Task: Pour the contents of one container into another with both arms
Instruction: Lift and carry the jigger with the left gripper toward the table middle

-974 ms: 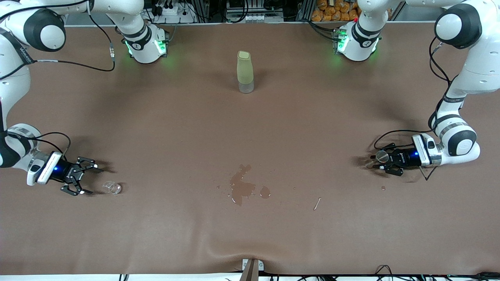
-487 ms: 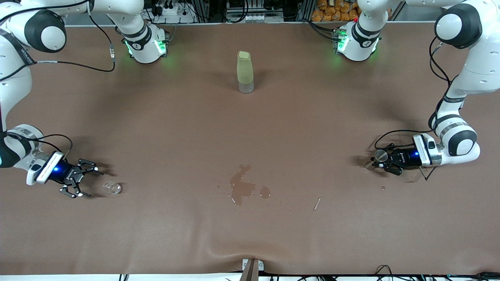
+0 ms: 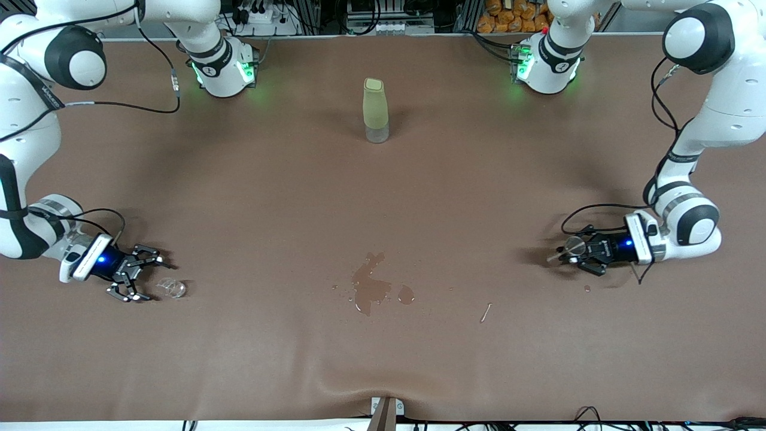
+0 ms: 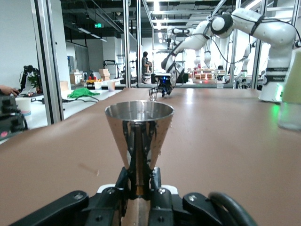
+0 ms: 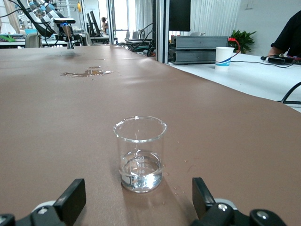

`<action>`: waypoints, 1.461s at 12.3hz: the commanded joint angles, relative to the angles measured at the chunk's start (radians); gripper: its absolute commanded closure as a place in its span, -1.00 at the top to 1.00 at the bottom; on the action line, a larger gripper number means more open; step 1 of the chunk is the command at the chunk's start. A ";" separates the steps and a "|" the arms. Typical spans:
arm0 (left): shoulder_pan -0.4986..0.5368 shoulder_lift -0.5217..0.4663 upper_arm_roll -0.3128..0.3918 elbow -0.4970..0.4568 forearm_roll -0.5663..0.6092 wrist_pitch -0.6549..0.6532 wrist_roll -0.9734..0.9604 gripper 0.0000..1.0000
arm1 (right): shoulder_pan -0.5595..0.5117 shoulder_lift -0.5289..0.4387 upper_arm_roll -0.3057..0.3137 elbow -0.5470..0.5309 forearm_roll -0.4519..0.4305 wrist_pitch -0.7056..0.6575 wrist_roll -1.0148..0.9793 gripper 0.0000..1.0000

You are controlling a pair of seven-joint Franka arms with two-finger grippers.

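The glass beaker is to pour from the glass beaker's open rim (image 5: 140, 129), so my right gripper next needs to grab it by its marked side (image 5: 141, 165), which leaves that rim free.
A small glass beaker (image 3: 172, 288) with a little clear liquid stands on the brown table near the right arm's end. My right gripper (image 3: 145, 276) sits low beside it, open; in the right wrist view the beaker (image 5: 140, 153) stands just ahead of the gap, between the spread fingers (image 5: 70, 201), touching neither. My left gripper (image 3: 567, 256) is near the left arm's end, shut on the narrow base of a shiny metal cone-shaped cup (image 3: 572, 246). The left wrist view shows the cup (image 4: 138, 126) upright, mouth up, above the gripper (image 4: 139, 182).
A tall yellow-green bottle (image 3: 375, 110) stands mid-table, closer to the robots' bases. A wet spill (image 3: 371, 288) darkens the cloth in the middle, with a thin streak of water (image 3: 486, 312) nearby. A drop (image 3: 587, 288) lies near the left gripper.
My right gripper has slid closer to the beaker, still open. My left gripper has shifted a little toward the table's middle with the metal cup in it.
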 commanded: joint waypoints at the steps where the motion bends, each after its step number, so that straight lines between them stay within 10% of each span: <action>1: -0.094 -0.035 0.003 0.000 -0.115 0.068 -0.066 -1.00 | 0.013 0.022 0.003 0.017 0.059 -0.005 -0.016 1.00; 8: -0.377 -0.042 0.007 0.081 -0.365 0.348 -0.187 -1.00 | 0.056 0.045 0.003 0.017 0.141 -0.004 -0.034 1.00; 17: -0.535 -0.045 0.006 0.173 -0.376 0.586 -0.309 -1.00 | 0.092 0.063 0.003 0.017 0.165 -0.002 -0.034 1.00; 18: -0.541 -0.047 0.006 0.176 -0.368 0.584 -0.304 -1.00 | 0.096 0.063 0.003 0.017 0.165 -0.002 -0.033 0.51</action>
